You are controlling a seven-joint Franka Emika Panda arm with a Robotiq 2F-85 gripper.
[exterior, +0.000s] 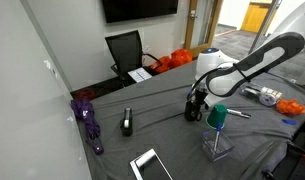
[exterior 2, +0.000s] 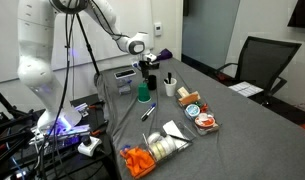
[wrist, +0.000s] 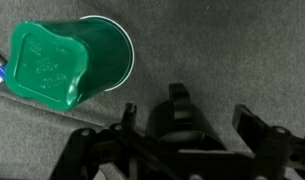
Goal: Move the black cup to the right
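Observation:
The black cup [exterior: 194, 113] [wrist: 180, 122] is between my fingers, but the cup's rim and handle are still below them, so my gripper needs to lower before it closes.
The black cup [wrist: 180, 122] stands upright on the grey table and sits between my gripper's [wrist: 188, 118] two fingers in the wrist view. The fingers are spread, with a gap on each side of the cup, so the gripper is open around it. In both exterior views the gripper [exterior: 196, 102] [exterior 2: 147, 70] hangs straight down over the black cup [exterior: 194, 113] [exterior 2: 149, 81]. The cup is partly hidden by the fingers.
A green cup [wrist: 72, 58] [exterior: 218, 117] [exterior 2: 142, 94] is close beside the black cup. A pale cup with utensils [exterior 2: 170, 88] stands near. A black stapler-like object [exterior: 127, 123], purple item [exterior: 89, 116], pen [exterior: 234, 113] and food containers [exterior 2: 197, 115] lie around.

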